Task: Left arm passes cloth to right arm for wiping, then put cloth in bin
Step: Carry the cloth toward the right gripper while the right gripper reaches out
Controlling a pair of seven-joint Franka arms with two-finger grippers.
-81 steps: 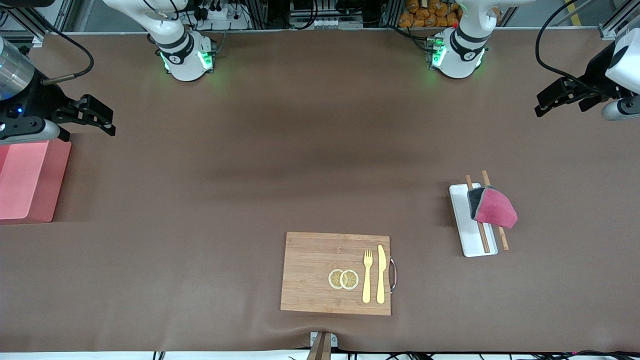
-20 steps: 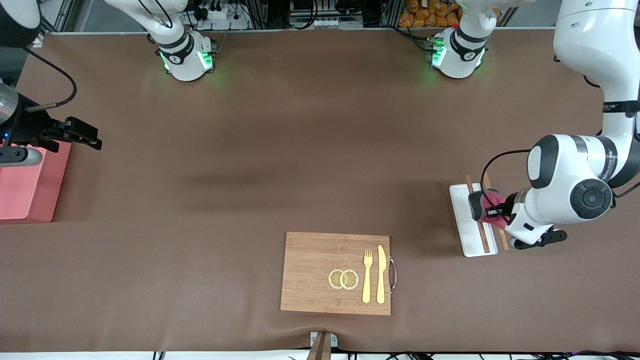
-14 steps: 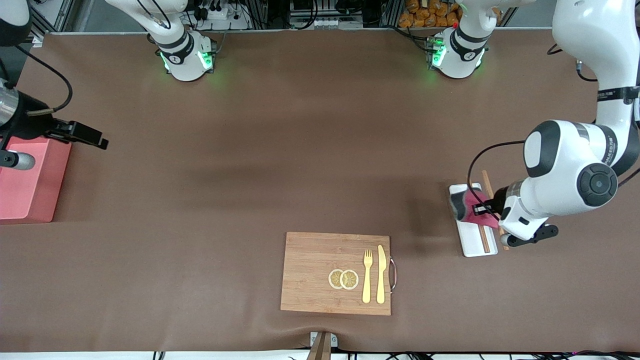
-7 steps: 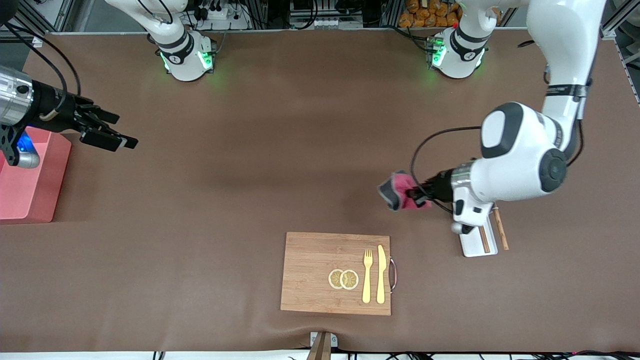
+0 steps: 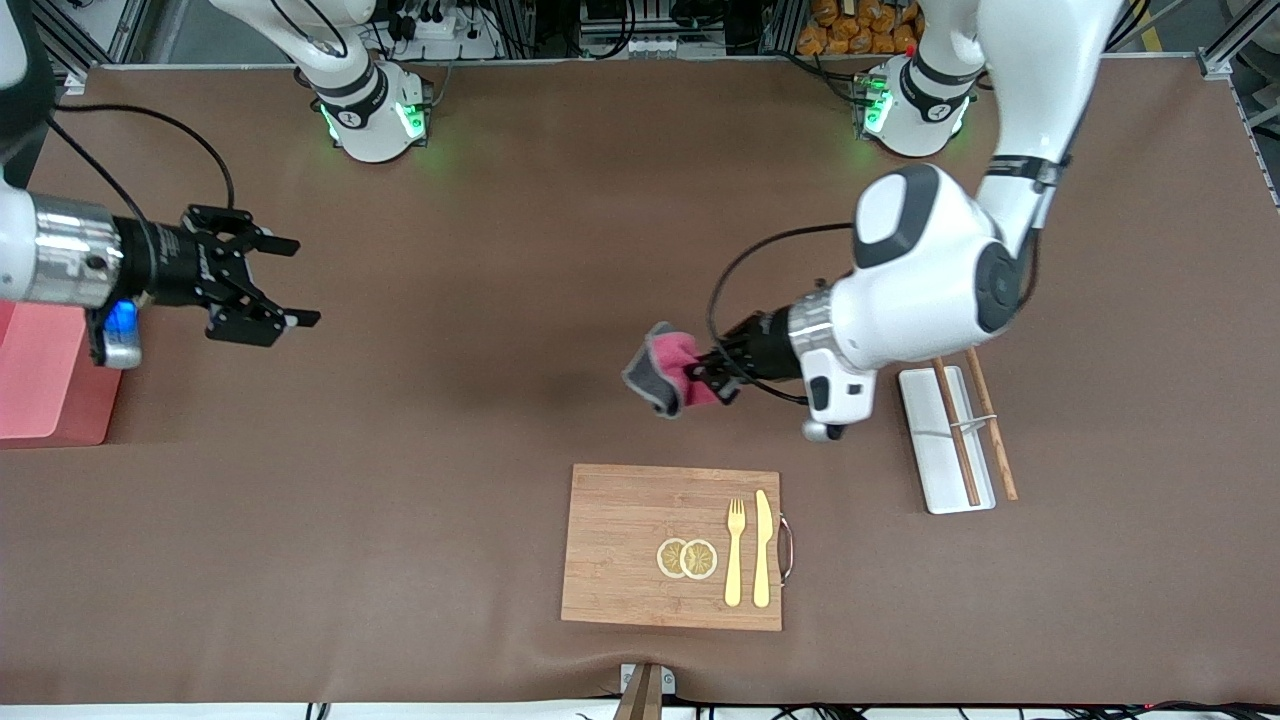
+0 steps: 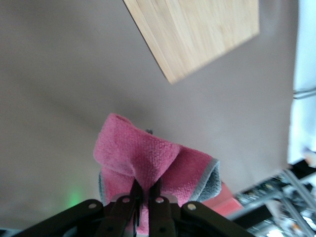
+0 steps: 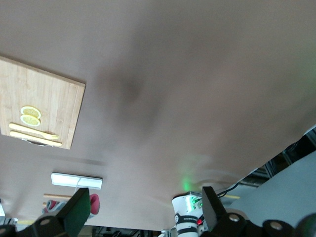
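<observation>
The right gripper grips the cloth by its loose dark grey end next, to take it over to the pink bin.
The magenta-pink cloth with its dark grey side hangs in the air over the bare brown mat near the table's middle. My left gripper is shut on a pinched fold of it. In the left wrist view the cloth bunches out from between the shut fingers of the left gripper. My right gripper is open and holds nothing, over the mat beside the bin, its fingers pointing toward the cloth. The right wrist view shows the right gripper with wide-apart fingers, and the cloth small and far off.
A wooden cutting board with lemon slices, a fork and a knife lies near the front edge. A white tray with chopsticks sits toward the left arm's end. The right arm covers part of the bin.
The left gripper has lifted the cloth off the white tray and carried it toward the table's middle. The right gripper has moved only a little and is still beside the bin.
</observation>
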